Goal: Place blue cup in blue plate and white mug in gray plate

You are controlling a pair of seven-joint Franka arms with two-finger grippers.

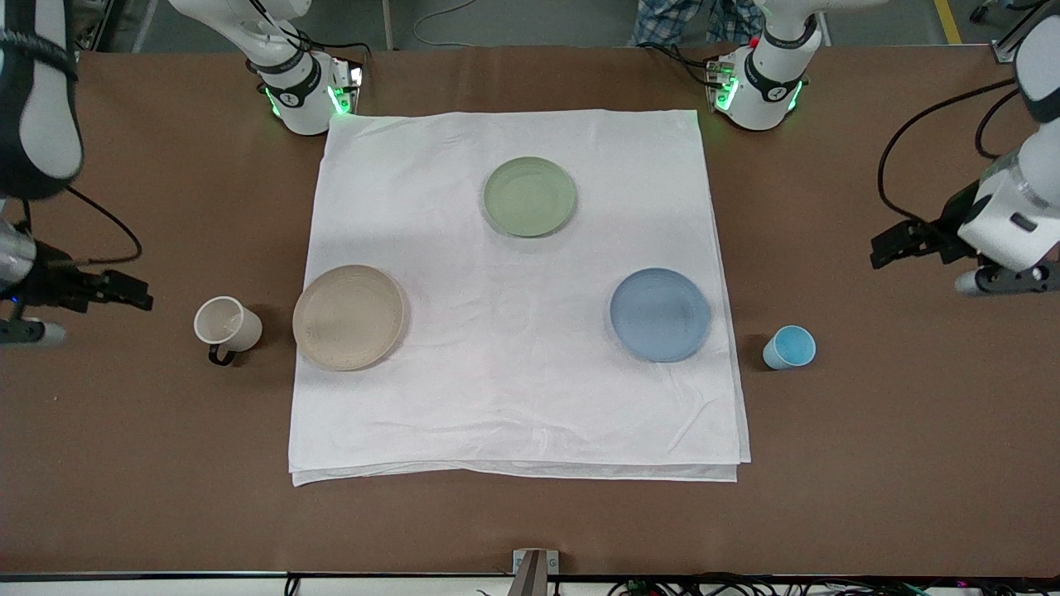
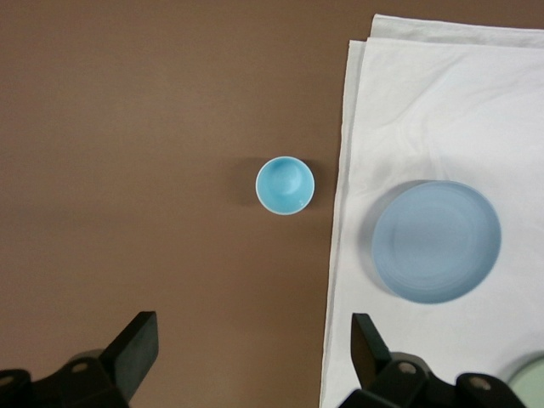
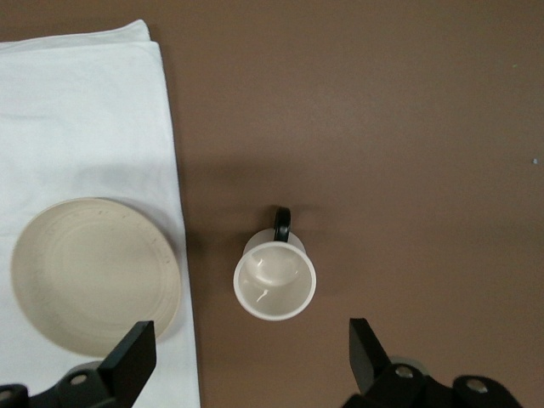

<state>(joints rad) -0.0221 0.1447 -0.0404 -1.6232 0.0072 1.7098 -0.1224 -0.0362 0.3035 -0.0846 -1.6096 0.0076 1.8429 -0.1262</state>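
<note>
The white mug should go in the gray plate, so my right gripper should next grab the mug by its black handle.
The blue cup stands upright on the brown table beside the cloth's edge, toward the left arm's end; it also shows in the left wrist view. The blue plate lies empty on the cloth next to it. The white mug, dark handle toward the front camera, stands on the table beside the beige plate; both show in the right wrist view, the mug and the plate. My left gripper is open, high above the table near the cup. My right gripper is open, high near the mug.
A white cloth covers the table's middle. A sage-green plate lies empty on it nearer the robots' bases. Black cables run over the table at both ends.
</note>
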